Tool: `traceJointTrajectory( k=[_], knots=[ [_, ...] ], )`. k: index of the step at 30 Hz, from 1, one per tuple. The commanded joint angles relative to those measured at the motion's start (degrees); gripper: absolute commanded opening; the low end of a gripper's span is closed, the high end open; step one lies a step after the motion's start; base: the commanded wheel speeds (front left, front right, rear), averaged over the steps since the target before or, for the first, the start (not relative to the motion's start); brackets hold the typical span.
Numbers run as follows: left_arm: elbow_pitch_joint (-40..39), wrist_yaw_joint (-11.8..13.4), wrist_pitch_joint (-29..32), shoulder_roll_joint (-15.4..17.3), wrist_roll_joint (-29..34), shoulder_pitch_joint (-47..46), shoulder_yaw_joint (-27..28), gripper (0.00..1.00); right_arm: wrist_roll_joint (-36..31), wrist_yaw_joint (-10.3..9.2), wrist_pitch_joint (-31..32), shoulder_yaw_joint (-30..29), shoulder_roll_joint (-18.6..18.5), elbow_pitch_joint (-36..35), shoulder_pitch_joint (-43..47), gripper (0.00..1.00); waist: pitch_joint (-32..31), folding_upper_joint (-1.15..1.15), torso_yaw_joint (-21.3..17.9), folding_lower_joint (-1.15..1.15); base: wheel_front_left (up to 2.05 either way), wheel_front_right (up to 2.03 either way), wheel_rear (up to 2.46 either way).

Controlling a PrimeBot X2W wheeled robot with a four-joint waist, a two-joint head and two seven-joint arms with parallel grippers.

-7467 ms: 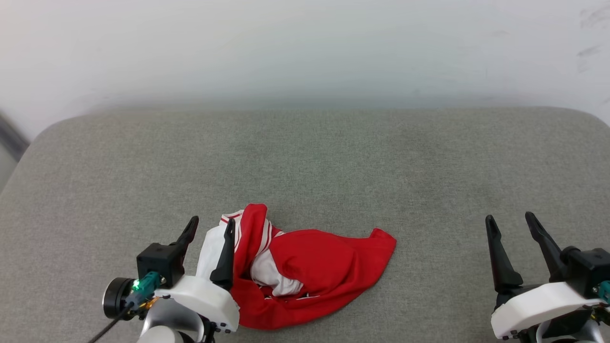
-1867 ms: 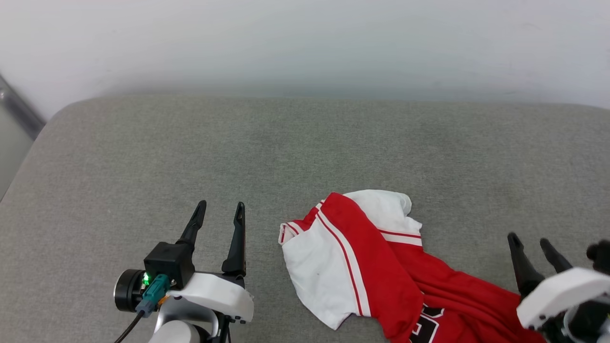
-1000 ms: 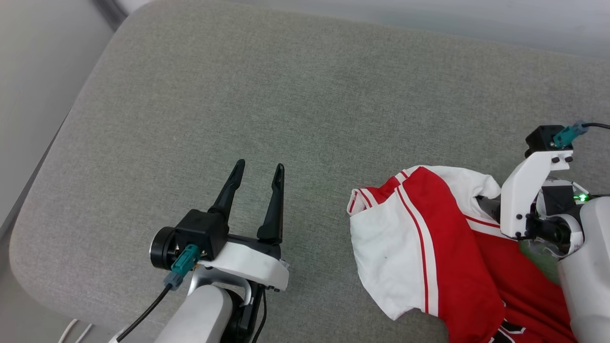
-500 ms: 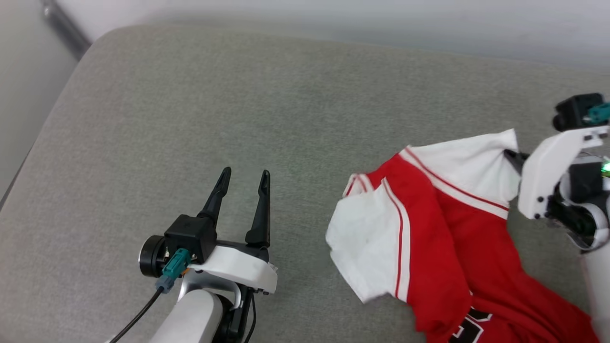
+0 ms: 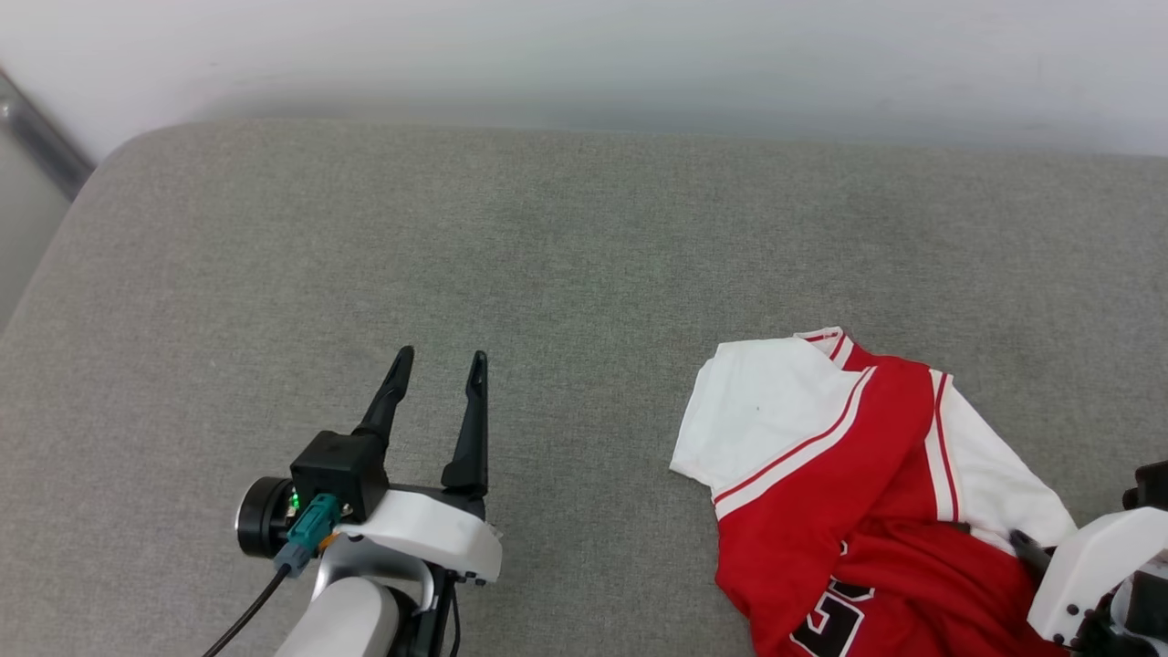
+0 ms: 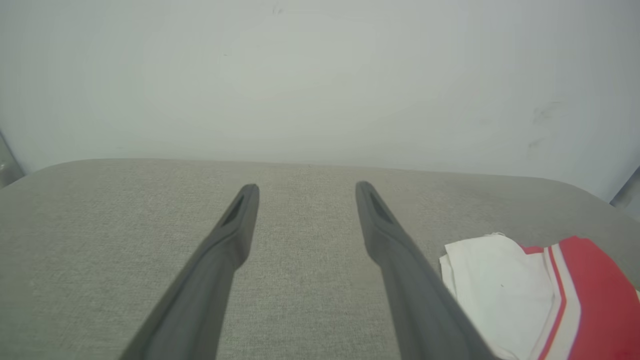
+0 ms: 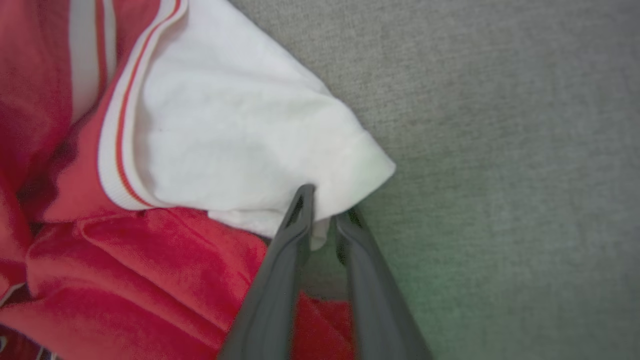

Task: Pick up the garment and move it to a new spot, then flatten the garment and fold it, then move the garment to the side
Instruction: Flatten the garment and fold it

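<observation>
The left gripper should next take the garment by its white sleeve (image 5: 756, 407), at the hem (image 5: 690, 425), to move the garment to a new spot and flatten it.
The garment (image 5: 821, 456), red with white sleeves and striped trim, lies crumpled on the grey cushion at the lower right, with black lettering at the bottom edge. One white sleeve (image 5: 762, 411) spreads to the left, and the other (image 7: 225, 125) to the right. My right gripper (image 7: 326, 202) is at that right sleeve's corner, open only a narrow gap, and the sleeve's hem lies between its tips. Its white mount (image 5: 1086, 566) shows at the lower right. My left gripper (image 5: 440, 354) hovers open and empty, left of the garment (image 6: 500, 290).
The grey cushion (image 5: 547, 228) stretches wide to the left and behind the garment. A pale wall (image 5: 584, 55) rises along its far edge. The cushion's rounded left corner (image 5: 100, 173) drops off beside a dark strip (image 5: 36, 137).
My right gripper has carried the raised white sleeve down and to the right, laid it on the cushion, and loosened its jaws. The head camera has shifted. The left gripper stays open.
</observation>
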Motion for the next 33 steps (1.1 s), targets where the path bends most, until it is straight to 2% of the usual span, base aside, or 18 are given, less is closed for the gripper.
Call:
traceJointTrajectory(
  k=[1,9,15,19,26,33],
  knots=[
    [-0.2,0.1,0.2,0.4,-0.2,0.7,0.1,1.00,-0.5,-0.04,-1.3,0.2,0.5,0.6,1.1,1.00,-0.3,0.00,-0.2,0.00,0.00,0.00,0.00],
    [-1.1,1.3,1.2,2.2,-0.9,3.4,1.2,1.00,-2.4,-0.04,-22.2,0.5,1.9,-1.0,2.5,1.00,-2.5,0.00,-1.0,0.00,0.00,0.00,0.00],
    [-1.7,2.1,1.7,3.4,-1.7,5.5,2.1,1.00,-3.7,-0.04,-32.6,3.5,1.8,-6.0,4.5,1.00,-4.7,0.00,-2.1,0.00,0.00,0.00,0.00],
    [-1.8,2.6,2.1,4.0,-2.2,6.7,2.5,1.00,-4.1,-0.04,-35.6,6.4,1.9,-10.1,6.8,1.00,-6.3,0.00,-2.7,0.00,0.00,0.00,0.00],
    [-1.8,2.8,3.3,4.4,-2.9,7.0,2.7,1.00,-4.4,-0.04,-35.7,10.8,3.2,-17.9,11.0,1.00,-7.0,0.00,-4.1,0.00,0.00,0.00,0.00],
    [-0.4,-0.4,7.0,3.3,-2.9,-0.6,-0.3,1.00,-5.1,-0.04,-34.6,12.5,4.1,-23.8,12.0,1.00,-4.9,0.00,-5.6,0.00,0.00,0.00,0.00]
  ],
)
